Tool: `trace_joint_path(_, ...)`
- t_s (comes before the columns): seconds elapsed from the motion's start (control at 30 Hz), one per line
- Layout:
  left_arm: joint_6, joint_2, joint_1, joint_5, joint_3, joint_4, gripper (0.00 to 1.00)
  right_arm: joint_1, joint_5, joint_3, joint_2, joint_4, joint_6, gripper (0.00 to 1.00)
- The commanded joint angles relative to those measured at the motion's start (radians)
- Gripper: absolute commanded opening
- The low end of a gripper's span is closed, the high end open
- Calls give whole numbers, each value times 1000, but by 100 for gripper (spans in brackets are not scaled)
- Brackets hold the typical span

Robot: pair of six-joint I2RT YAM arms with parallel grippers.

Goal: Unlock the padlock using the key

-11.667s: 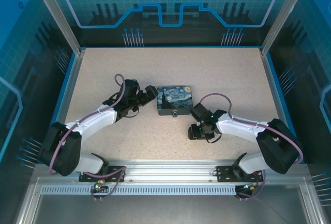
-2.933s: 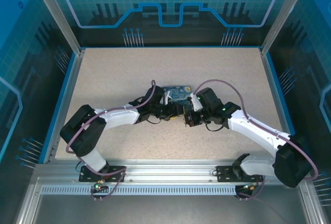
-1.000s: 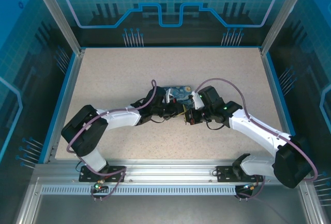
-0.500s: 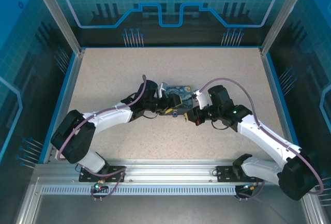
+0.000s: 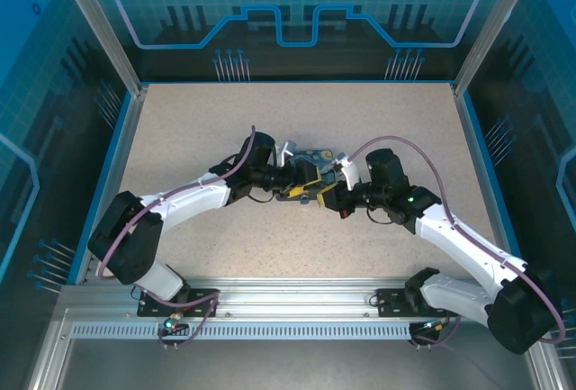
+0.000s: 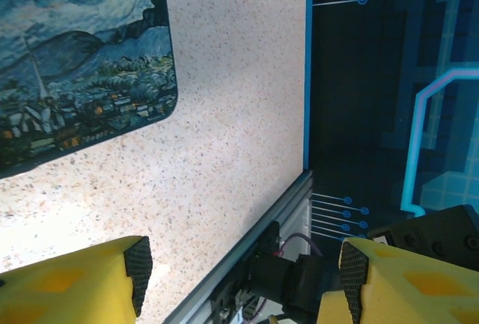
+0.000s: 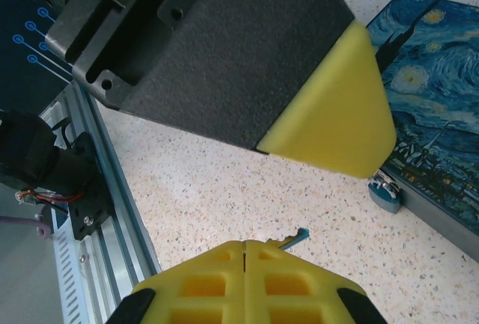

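Observation:
Next, my left gripper grabs the key [image 7: 293, 239] by its exposed teal-dark tip. My right gripper is then free to regrip the key to unlock the padlock.
The night-sky printed box [image 7: 441, 107] lies at the table's middle [image 5: 315, 156], half covered by both grippers. Its small bluish-grey padlock [image 7: 385, 191] sticks out of the near long side. My right gripper [image 7: 245, 246] is shut on the key [image 7: 293, 239], whose thin teal-dark tip pokes out towards the padlock, a short gap away. It sits at the box's near right [image 5: 331, 196]. My left gripper [image 6: 239, 271] is open with nothing between its yellow fingers [image 6: 82, 283]; one of them hangs over the right wrist view [image 7: 329, 114]. It hovers by the box's near edge [image 5: 304, 183].
The speckled table [image 5: 378, 120] is ringed by a blue rim and an aluminium rail [image 5: 297, 295] at the near edge. Purple cables [image 5: 396, 142] loop over both arms. Blue patterned walls [image 5: 297, 12] close the back and sides.
The left arm has swung its wrist to the right and its gripper now lies along the box's near edge. The right gripper has risen well up and shut on the key.

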Motion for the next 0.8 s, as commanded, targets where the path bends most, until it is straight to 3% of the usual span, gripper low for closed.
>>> trace_joint_path(0.0, -52, 6, -4, 62, -7, 56, 67, -7, -14, 5, -4, 39, -6, 0)
trace_joint_path(0.5, -175, 72, -55, 99, -24, 200, 60, -5, 7, 36, 23, 75, 9, 0)
trace_joint_path(0.77, -231, 91, -56, 111, -42, 287, 39, -5, 19, 31, 29, 77, 6, 0)
